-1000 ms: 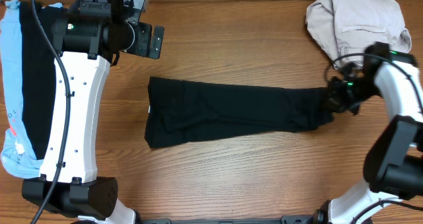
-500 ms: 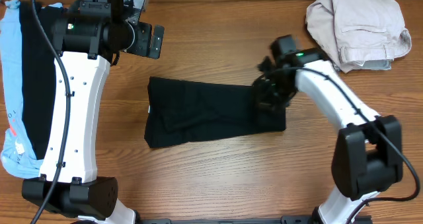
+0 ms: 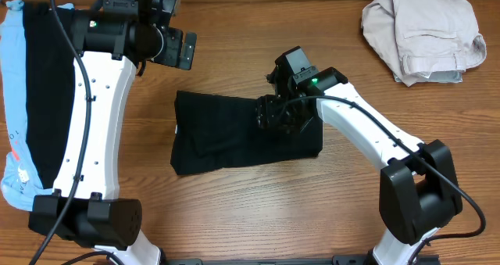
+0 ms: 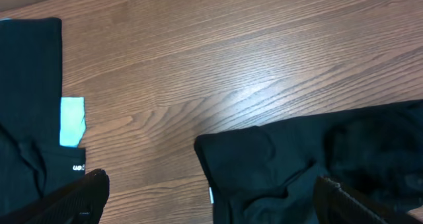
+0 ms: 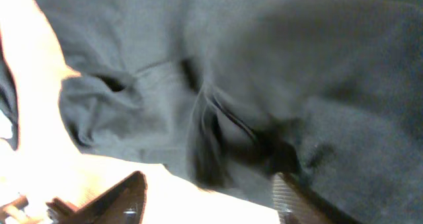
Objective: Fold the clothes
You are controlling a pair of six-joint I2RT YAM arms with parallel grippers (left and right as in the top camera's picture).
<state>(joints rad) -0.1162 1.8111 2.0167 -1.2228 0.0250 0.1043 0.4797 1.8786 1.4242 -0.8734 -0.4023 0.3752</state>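
Note:
My left gripper needs to fold the loose end [image 3: 187,133] [image 4: 228,155] of the black garment across it, so next it needs to grab that end, opposite the doubled-over part.
A black garment [image 3: 226,136] lies in the middle of the table, its right part doubled over to the left. My right gripper [image 3: 273,115] hovers low over that folded layer. In the right wrist view its fingers [image 5: 125,197] stand apart above the dark fabric [image 5: 264,65], with a loose fold just beyond them and nothing clamped. My left gripper [image 3: 178,50] hangs open above the table at the back left. Through its wrist view I see the garment's left corner [image 4: 297,164] between and below the spread fingers [image 4: 79,197].
A light blue garment [image 3: 12,77] and another black one [image 3: 39,101] lie along the left edge, the black one showing a pale tag [image 4: 73,121]. A beige garment [image 3: 422,30] sits crumpled at the back right. Bare wood surrounds the middle garment.
My right gripper carried the black garment's right end leftward over the rest, shortening it by about a third, and its jaws went from shut to apart. The left arm barely shifted.

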